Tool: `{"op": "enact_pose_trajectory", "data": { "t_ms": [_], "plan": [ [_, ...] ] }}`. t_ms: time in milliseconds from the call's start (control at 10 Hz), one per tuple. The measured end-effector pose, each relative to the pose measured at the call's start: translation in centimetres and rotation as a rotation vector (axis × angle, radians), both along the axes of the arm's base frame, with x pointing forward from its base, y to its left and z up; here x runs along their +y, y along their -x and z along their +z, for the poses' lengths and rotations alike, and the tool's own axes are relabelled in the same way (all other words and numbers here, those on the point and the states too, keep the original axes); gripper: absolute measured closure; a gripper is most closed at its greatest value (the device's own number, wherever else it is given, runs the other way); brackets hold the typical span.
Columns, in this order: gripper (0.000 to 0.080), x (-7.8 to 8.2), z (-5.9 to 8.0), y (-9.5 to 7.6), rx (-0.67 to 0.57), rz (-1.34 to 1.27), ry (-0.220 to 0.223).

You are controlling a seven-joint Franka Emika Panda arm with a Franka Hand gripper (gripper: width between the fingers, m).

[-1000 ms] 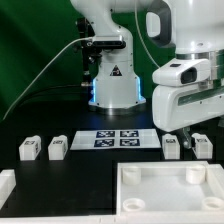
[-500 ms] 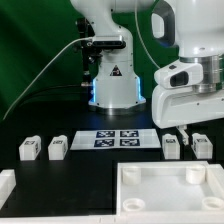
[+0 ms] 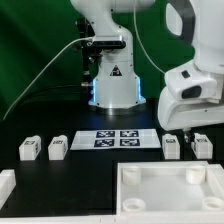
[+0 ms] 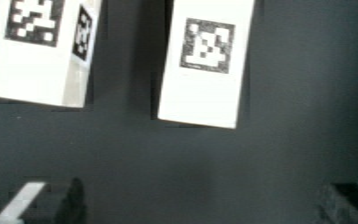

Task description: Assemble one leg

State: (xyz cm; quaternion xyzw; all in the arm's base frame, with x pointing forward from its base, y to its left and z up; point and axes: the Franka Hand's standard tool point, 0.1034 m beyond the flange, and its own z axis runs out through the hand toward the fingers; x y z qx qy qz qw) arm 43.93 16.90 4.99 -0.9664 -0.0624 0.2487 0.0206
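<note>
My gripper grabs the leg by its tagged end (image 3: pixel 202 152) next, to assemble one leg into the white tray-like piece's corner socket.
Four small white legs with square tags lie in a row on the black table. Two are on the exterior view's left (image 3: pixel 29 148) (image 3: pixel 58 148) and two on its right (image 3: pixel 171 146) (image 3: pixel 201 145). My gripper (image 3: pixel 193 131) hovers just above the two right legs, touching neither. In the wrist view those two legs (image 4: pixel 43 50) (image 4: pixel 206 75) lie side by side on the dark table, beyond my gripper (image 4: pixel 197 205). The jaws stand wide apart with nothing between them; only the fingertips (image 4: pixel 43 200) show at the picture's edge.
The marker board (image 3: pixel 112 139) lies between the two pairs of legs. A large white tray-like piece with corner sockets (image 3: pixel 130 205) sits at the front. Another white part (image 3: pixel 8 185) is at the front left. The robot base (image 3: pixel 113 85) stands behind.
The arm and gripper have shifted towards the exterior view's right, over the two right legs. The legs and the other parts have not moved.
</note>
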Motion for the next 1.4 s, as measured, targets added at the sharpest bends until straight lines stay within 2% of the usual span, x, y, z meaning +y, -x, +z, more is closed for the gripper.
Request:
{"op": "enact_pose_trajectory", "data": {
  "t_ms": [100, 300, 400, 600, 1000, 1200, 1400],
  "plan": [
    [0.0151, 0.0, -0.4, -0.4, 0.058, 0.000, 0.004],
    [0.0151, -0.1, -0.7, 0.5, 0.246, 0.018, 0.026],
    [0.0151, -0.1, -0.9, 0.3, 0.291, 0.021, 0.029],
    [0.0151, 0.2, -1.2, 0.7, 0.317, 0.007, 0.047],
    [0.0151, 1.1, -2.3, 3.0, 0.356, -0.002, 0.095],
    [0.0151, 1.0, -3.5, 4.0, 0.354, -0.002, 0.096],
    [0.0151, 0.9, -4.1, 4.5, 0.371, -0.002, 0.098]
  ]
}}
